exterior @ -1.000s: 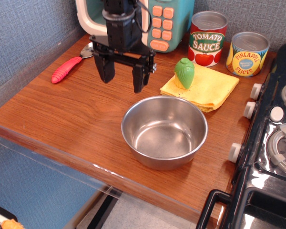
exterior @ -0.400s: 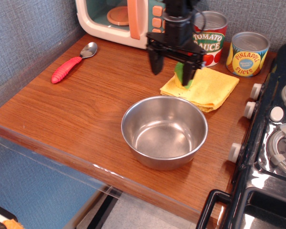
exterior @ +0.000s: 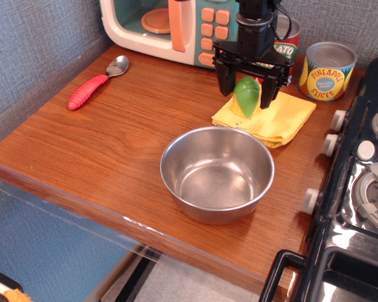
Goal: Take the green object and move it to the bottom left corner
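Observation:
The robot will next use its gripper to grab the green object by its ribbed green top [exterior: 246,95] and move it to the counter's bottom left corner [exterior: 1,160].
The green object [exterior: 246,95], a small egg-shaped toy vegetable with a ribbed green top and yellow base, stands upright on a folded yellow cloth [exterior: 271,116] at the back right of the counter. My black gripper [exterior: 246,93] hangs over it, open, with one finger on each side of the toy. I cannot tell whether the fingers touch it. The bottom left corner [exterior: 3,165] of the brown wood-grain countertop is at the front left, far from the gripper.
A steel bowl [exterior: 217,173] sits just in front of the cloth. A red-handled spoon [exterior: 94,85] lies at the back left. A toy microwave [exterior: 170,25], a tomato sauce can [exterior: 288,47] and a pineapple can [exterior: 327,70] line the back. A black stove [exterior: 359,189] borders the right.
My gripper has moved right from the counter's middle to above the cloth and now straddles the green object. Its fingers stay open. The toy has turned and moved slightly.

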You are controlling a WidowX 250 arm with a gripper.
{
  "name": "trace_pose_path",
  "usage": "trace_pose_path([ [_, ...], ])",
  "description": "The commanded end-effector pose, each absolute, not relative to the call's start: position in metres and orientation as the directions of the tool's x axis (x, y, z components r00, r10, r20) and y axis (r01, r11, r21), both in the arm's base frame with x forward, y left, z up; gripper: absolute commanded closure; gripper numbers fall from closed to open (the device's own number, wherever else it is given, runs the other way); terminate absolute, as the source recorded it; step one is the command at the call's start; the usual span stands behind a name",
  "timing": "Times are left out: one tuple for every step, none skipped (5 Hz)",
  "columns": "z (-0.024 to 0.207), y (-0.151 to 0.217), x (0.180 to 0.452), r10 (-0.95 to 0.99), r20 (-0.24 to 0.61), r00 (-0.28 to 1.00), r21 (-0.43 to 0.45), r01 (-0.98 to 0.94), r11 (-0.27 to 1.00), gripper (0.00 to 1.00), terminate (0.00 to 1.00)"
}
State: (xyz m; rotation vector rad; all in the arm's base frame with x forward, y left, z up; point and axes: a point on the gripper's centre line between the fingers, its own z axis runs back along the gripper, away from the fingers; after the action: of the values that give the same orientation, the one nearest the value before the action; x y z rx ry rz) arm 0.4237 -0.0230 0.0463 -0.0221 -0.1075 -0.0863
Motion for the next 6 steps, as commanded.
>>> trace_pose_path([
  [0.063, -0.015, 0.428, -0.062, 0.152, 0.986, -0.01, 0.064, 0.998, 1.0, 0.0],
  [0.08, -0.015, 0.427, -0.068, 0.185, 0.98, -0.03, 0.075, 0.997, 1.0, 0.0],
  [0.111, -0.011, 0.418, -0.056, 0.264, 0.963, -0.054, 0.073, 0.996, 1.0, 0.0],
  [0.141, 0.012, 0.392, 0.004, 0.329, 0.944, -0.067, 0.019, 0.998, 1.0, 0.0],
  [0.141, 0.047, 0.355, 0.069, 0.304, 0.95, -0.062, -0.052, 0.997, 1.0, 0.0],
  [0.125, 0.081, 0.306, 0.095, 0.239, 0.966, -0.02, -0.093, 0.995, 1.0, 0.0],
])
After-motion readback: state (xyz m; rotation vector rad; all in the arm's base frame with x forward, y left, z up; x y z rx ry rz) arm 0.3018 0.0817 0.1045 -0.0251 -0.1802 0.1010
